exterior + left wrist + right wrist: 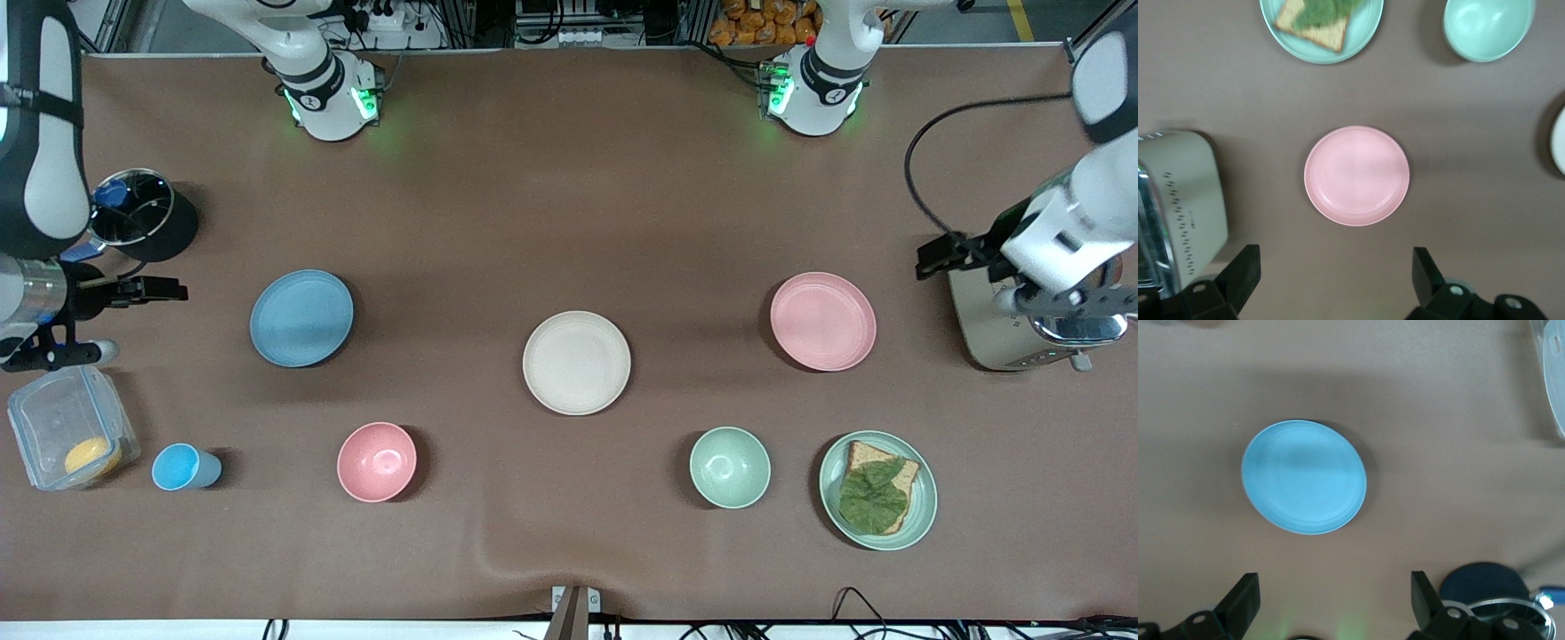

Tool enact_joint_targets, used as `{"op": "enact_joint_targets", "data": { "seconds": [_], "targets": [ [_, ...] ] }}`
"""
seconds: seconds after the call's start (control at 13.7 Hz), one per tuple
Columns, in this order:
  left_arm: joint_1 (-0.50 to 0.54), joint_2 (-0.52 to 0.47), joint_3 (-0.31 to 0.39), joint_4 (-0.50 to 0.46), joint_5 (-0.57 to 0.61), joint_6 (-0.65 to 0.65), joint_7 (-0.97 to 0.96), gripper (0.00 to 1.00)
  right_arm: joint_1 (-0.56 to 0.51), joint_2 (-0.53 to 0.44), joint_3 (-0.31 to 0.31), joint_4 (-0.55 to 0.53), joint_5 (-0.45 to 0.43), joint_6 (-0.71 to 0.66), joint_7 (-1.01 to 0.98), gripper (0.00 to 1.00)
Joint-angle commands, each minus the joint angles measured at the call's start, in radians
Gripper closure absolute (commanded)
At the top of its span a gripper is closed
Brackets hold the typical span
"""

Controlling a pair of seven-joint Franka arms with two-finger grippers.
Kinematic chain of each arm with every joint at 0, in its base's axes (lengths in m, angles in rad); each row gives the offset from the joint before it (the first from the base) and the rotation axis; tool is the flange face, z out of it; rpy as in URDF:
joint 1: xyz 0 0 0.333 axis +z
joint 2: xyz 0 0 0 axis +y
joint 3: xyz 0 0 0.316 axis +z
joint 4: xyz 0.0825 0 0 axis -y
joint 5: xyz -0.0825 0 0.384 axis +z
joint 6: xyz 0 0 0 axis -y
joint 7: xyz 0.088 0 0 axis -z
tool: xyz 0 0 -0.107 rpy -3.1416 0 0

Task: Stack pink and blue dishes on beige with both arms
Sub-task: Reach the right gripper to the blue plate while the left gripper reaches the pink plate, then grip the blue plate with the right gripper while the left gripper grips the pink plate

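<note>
My right gripper grabs the blue plate by its rim (260, 337) next, to stack it on the beige plate (576, 362).
The beige plate (576, 362) lies at the table's middle; its rim shows in the left wrist view (1559, 141). A blue plate (301, 317) (1304, 477) lies toward the right arm's end, a pink plate (823, 321) (1357, 175) toward the left arm's end. All three plates are apart from one another and bare. My right gripper (164, 289) (1335, 583) hangs high and open near the table's end, beside the blue plate. My left gripper (933, 258) (1335, 257) hangs high and open by the toaster, beside the pink plate. Neither gripper holds anything.
A toaster (1022, 329) stands under the left arm. Nearer the front camera sit a pink bowl (377, 461), a blue cup (182, 468), a green bowl (730, 467) and a green plate with toast (877, 490). A black pot (142, 218) and a clear box (71, 436) flank the right gripper.
</note>
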Motion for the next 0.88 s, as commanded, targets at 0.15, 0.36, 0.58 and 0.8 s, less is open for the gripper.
{"op": "enact_joint_targets", "data": {
  "seconds": [0.15,0.36,0.58,0.8],
  "targets": [
    [0.019,0.22,0.002,0.022,0.003,0.055,0.033,0.0,-0.055,0.034,0.009,-0.17,0.089,0.216,-0.144,0.0],
    [0.053,0.335,0.0,0.013,-0.009,0.132,0.122,0.0,-0.063,0.13,0.009,-0.182,0.143,0.299,-0.244,0.0],
    [0.091,0.386,-0.003,-0.023,-0.037,0.169,0.189,0.0,-0.07,0.215,0.01,-0.182,0.184,0.358,-0.339,0.0],
    [0.139,0.418,-0.001,-0.099,-0.123,0.252,0.303,0.0,-0.095,0.276,0.01,-0.182,0.252,0.379,-0.4,0.0]
  ]
}}
